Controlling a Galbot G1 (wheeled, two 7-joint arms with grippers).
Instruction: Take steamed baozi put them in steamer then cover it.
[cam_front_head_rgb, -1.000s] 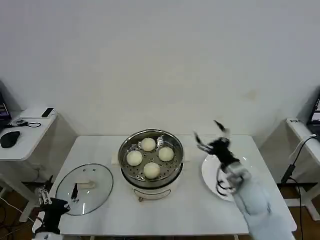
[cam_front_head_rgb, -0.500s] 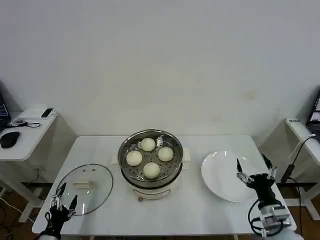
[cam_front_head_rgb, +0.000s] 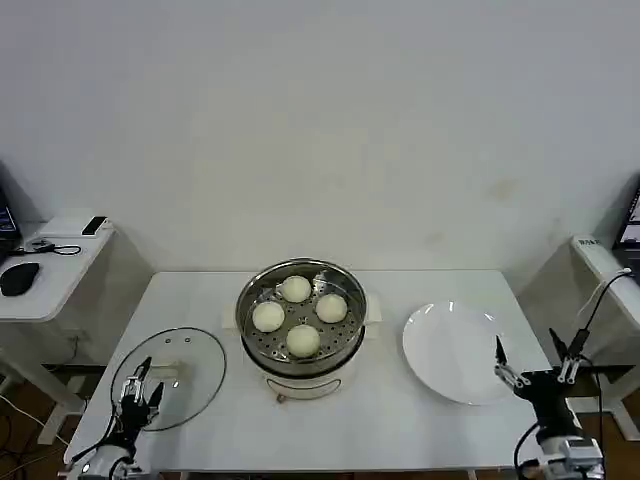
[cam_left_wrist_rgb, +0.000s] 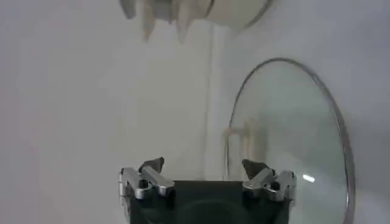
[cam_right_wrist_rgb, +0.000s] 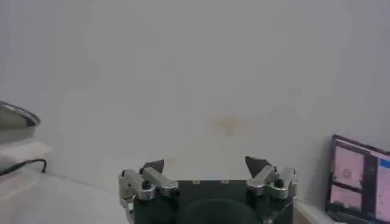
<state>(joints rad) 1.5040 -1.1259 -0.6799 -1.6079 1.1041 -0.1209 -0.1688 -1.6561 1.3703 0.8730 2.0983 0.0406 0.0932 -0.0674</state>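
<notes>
The round glass lid (cam_front_head_rgb: 195, 385) is wider than my fingers, so my left gripper should next grab its narrow cream handle to cover the steamer.
Several steamed baozi (cam_front_head_rgb: 303, 340) lie on the perforated tray inside the uncovered steamer (cam_front_head_rgb: 250, 330) at the table's middle. The glass lid (cam_front_head_rgb: 195, 380) lies flat on the table to the steamer's left, with its pale handle (cam_front_head_rgb: 166, 370) on top. My left gripper (cam_front_head_rgb: 139, 385) stands open at the lid's near edge; in the left wrist view the lid (cam_left_wrist_rgb: 292, 134) and handle (cam_left_wrist_rgb: 242, 143) lie just ahead of that gripper (cam_left_wrist_rgb: 203, 165). My right gripper (cam_front_head_rgb: 534, 358) is open, low at the table's front right corner beside the white plate, and holds nothing (cam_right_wrist_rgb: 206, 164).
A flat white plate (cam_front_head_rgb: 450, 352) sits right of the steamer. Side desks stand at both sides; the left one (cam_front_head_rgb: 45, 270) carries a mouse and small devices. A cable hangs by the right desk (cam_front_head_rgb: 605, 262).
The right arm has drawn back from beside the steamer, down to the table's front right corner. The left gripper has risen and moved in over the lid's near edge.
</notes>
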